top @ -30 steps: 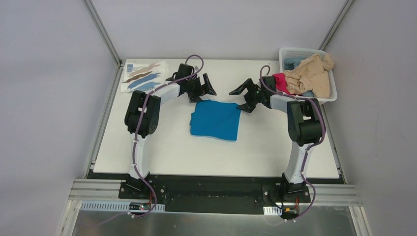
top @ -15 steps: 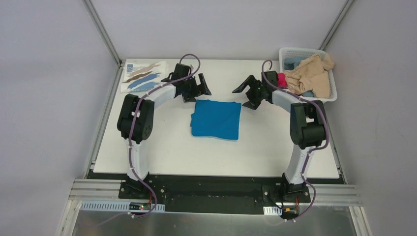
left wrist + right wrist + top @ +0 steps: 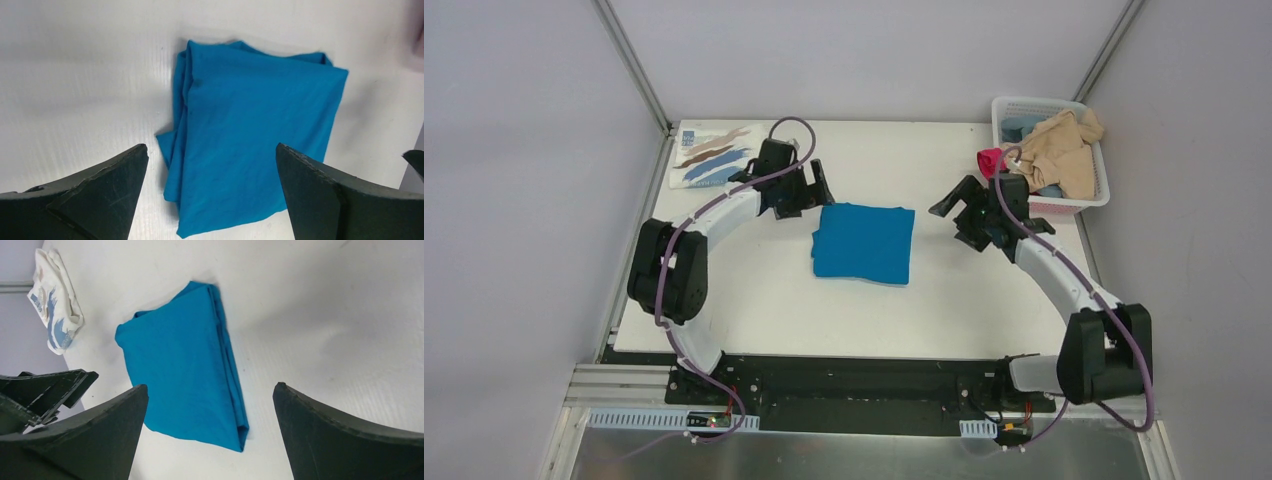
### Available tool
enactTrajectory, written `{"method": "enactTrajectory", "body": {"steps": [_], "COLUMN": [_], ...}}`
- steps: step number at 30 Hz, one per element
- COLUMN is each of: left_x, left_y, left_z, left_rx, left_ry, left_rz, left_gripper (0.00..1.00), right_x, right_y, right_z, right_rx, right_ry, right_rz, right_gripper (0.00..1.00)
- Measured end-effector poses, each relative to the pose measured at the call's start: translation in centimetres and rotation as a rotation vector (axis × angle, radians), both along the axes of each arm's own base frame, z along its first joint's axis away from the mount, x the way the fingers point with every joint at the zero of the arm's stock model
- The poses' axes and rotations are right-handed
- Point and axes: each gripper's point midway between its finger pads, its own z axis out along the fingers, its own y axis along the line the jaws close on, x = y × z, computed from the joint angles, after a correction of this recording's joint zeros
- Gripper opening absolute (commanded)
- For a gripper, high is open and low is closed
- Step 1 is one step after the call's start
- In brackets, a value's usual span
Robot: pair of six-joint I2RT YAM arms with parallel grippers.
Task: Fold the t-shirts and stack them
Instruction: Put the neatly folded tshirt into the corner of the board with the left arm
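I next need my left gripper to pinch the folded blue t-shirt's layers together midway along its layered side edge, to stack it still folded.
The bright blue t-shirt [image 3: 864,243] lies folded into a rectangle on the middle of the white table; it also shows in the left wrist view [image 3: 255,135] and the right wrist view [image 3: 185,380]. My left gripper [image 3: 816,188] is open and empty, just left of the shirt's far corner. My right gripper [image 3: 956,215] is open and empty, apart from the shirt on its left. The white shirt with brown and blue brushstrokes [image 3: 714,153] lies folded at the far left corner, also in the right wrist view [image 3: 54,304]. Beige [image 3: 1059,150], pink [image 3: 990,160] and pale-blue shirts sit in the basket.
A white mesh basket [image 3: 1096,194] stands at the far right corner of the table, with cloth hanging over its left rim. Grey walls enclose the table at the back and both sides. The black mounting rail runs along the near edge.
Both arms have drawn back from the blue shirt: the left gripper moved left, the right gripper moved right and nearer. The blue shirt stays folded in place.
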Motion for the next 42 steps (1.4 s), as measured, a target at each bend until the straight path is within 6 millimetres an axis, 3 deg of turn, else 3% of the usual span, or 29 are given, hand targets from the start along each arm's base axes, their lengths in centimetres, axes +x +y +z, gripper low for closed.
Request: {"method": "enactTrajectory", "body": {"steps": [4,11,13,24,31,33,35,42], "left_x": [-1.7,-3.1,-2.9,-3.6,-3.7,-3.6,-3.4,-2.5], "left_y": [-0.4,-1.4,-2.0,-4.6,-6.4,-6.7,-6.7,-6.2], "left_z": [-3.4,-7.5,-7.5,-8.2,-9.2,-9.5,-9.7,-9.4], "left_rx": [-0.006,-0.022,-0.036,-0.022,0.135,0.178,0.221,0.394], "left_ry": [0.119,0.248,0.253,0.258,0.246,0.237,0.231,0.18], "left_rz": [-0.026,-0.06,-0.07,-0.105,-0.09,-0.081,-0.065,-0.046], "left_gripper": [0.99,0.99,0.97,0.57,0.35,0.24,0.02,0.0], "right_x": [-2.1,-4.3,-4.7,-5.1,-5.4,-5.5,-5.5,-5.6], "right_y": [-1.1,-2.3,-2.6,-3.2,-3.6,-4.0,-4.3,-4.9], "right_z": [0.3,1.5,1.6,2.2,2.0,1.8,1.7,1.5], "right_rx": [-0.036,-0.069,-0.076,-0.105,-0.122,-0.138,-0.152,-0.187], "right_ry": [-0.007,-0.06,-0.064,-0.085,-0.089,-0.087,-0.088,-0.094], "right_rz": [-0.016,-0.04,-0.043,-0.053,-0.065,-0.073,-0.082,-0.09], "right_gripper": [1.0,1.0,1.0,0.99,1.0,1.0,1.0,0.99]}}
